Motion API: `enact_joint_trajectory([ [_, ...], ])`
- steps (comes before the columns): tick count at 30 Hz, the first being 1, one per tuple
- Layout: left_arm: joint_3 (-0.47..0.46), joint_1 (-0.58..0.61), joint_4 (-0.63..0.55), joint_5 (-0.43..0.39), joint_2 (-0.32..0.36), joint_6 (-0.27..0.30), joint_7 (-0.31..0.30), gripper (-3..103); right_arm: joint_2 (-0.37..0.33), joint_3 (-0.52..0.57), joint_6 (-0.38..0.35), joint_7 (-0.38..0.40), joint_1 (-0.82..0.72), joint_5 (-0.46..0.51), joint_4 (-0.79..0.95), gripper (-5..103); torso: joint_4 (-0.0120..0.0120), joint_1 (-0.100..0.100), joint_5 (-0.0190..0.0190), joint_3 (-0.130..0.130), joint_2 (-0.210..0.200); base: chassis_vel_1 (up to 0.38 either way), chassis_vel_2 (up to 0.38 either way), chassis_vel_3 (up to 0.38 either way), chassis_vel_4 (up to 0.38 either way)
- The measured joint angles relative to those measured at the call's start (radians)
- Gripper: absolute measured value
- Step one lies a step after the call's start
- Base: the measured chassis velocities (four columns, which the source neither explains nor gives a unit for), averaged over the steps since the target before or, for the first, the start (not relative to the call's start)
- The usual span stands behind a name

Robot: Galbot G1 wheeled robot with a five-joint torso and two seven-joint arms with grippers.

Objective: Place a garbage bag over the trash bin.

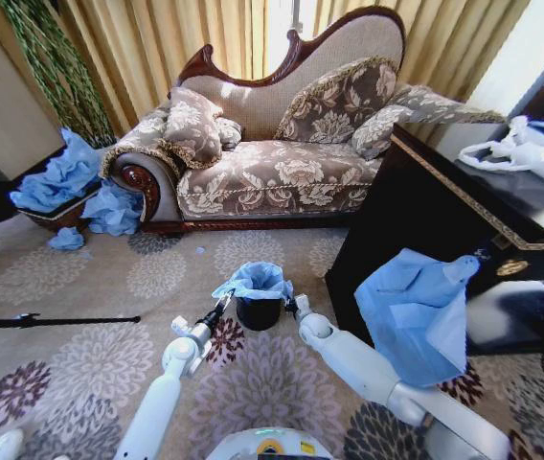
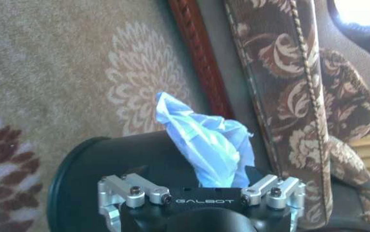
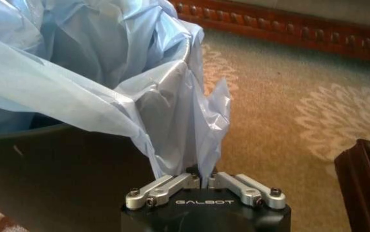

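My left gripper pinches that raised fold point(image 1: 222, 291) next, since this part of the garbage bag stands up while the rest sags over the bin's opening.
The small black trash bin point(image 1: 258, 313) stands on the patterned carpet in front of me. The light-blue garbage bag point(image 1: 253, 281) sits bunched over its mouth. My left gripper point(image 1: 222, 309) is at the bin's left rim. In the left wrist view it point(image 2: 205, 181) is open, and a crumpled bag corner point(image 2: 204, 142) rises between its fingers above the bin point(image 2: 107, 164). My right gripper point(image 1: 298, 305) is at the bin's right rim. In the right wrist view it point(image 3: 205, 173) is shut on a pinched fold of the bag point(image 3: 140, 96), beside the bin wall point(image 3: 55, 169).
A floral sofa point(image 1: 272, 153) stands behind the bin. On the right, a dark cabinet point(image 1: 425, 201) has a large blue plastic sheet point(image 1: 416, 311) hanging from it and white bags point(image 1: 531, 153) on top. Blue sheets point(image 1: 61, 177) are heaped at the left. A black pole point(image 1: 52, 321) lies on the carpet.
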Motion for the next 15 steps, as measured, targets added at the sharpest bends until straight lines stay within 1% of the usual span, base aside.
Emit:
enact_joint_trajectory([
  [1, -0.001, 0.000, -0.003, -0.005, -0.002, -0.003, -0.001, 98, -0.001, 0.000, 0.000, 0.001, 0.000, 0.000, 0.000, 0, 0.0000, 0.000, -0.0001, 0.000, 0.000, 0.000, 0.000, 0.000, 0.000],
  [2, -0.003, 0.001, -0.007, -0.009, -0.003, -0.005, -0.002, 93, -0.002, 0.000, 0.000, 0.001, 0.000, 0.000, 0.000, 0, 0.0000, 0.000, 0.0000, 0.000, 0.000, 0.000, 0.000, 0.000, 0.000],
  [3, -0.003, 0.001, -0.007, -0.009, -0.003, -0.005, -0.002, 93, -0.002, 0.000, 0.000, 0.001, 0.000, 0.000, 0.000, 0, 0.0000, 0.000, 0.0000, 0.000, 0.000, 0.000, 0.000, 0.000, 0.000],
  [6, -0.013, -0.003, -0.003, -0.020, -0.004, -0.025, -0.003, 76, -0.002, 0.000, 0.000, 0.002, -0.001, 0.000, -0.005, 0, 0.0002, 0.000, 0.0000, 0.000, 0.000, 0.000, 0.000, 0.000, 0.000],
  [7, -0.013, -0.003, -0.003, -0.020, -0.004, -0.025, -0.003, 76, -0.002, 0.000, 0.000, 0.002, -0.001, 0.000, -0.005, 0, 0.0002, 0.000, 0.0000, 0.000, 0.000, 0.000, 0.000, 0.000, 0.000],
  [8, -0.017, -0.007, 0.004, -0.021, -0.003, -0.032, -0.003, 71, -0.001, 0.000, 0.000, 0.002, -0.001, 0.000, -0.006, 0, 0.0001, 0.000, 0.0000, 0.000, 0.000, 0.000, 0.000, 0.000, 0.000],
  [9, -0.021, -0.010, 0.008, -0.022, -0.002, -0.037, -0.003, 71, -0.001, 0.000, 0.000, 0.003, -0.003, -0.001, -0.007, 0, 0.0001, 0.000, 0.0000, 0.000, 0.000, 0.000, 0.000, 0.000, 0.000],
  [10, -0.024, -0.012, 0.012, -0.023, -0.001, -0.040, -0.003, 66, 0.000, 0.000, 0.000, 0.003, -0.004, -0.002, -0.009, 0, 0.0001, 0.000, 0.0000, 0.000, 0.000, 0.000, 0.000, 0.000, 0.000],
  [11, -0.024, -0.012, 0.012, -0.023, -0.001, -0.040, -0.003, 66, 0.000, 0.000, 0.000, 0.003, -0.004, -0.002, -0.009, 0, 0.0001, 0.000, 0.0000, 0.000, 0.000, 0.000, 0.000, 0.000, 0.000],
  [15, -0.030, -0.024, 0.032, -0.024, 0.001, -0.045, -0.002, 43, 0.005, 0.000, -0.001, 0.009, -0.008, -0.003, -0.011, 0, 0.0001, 0.000, 0.0000, 0.000, 0.000, 0.000, 0.000, 0.000, 0.000],
])
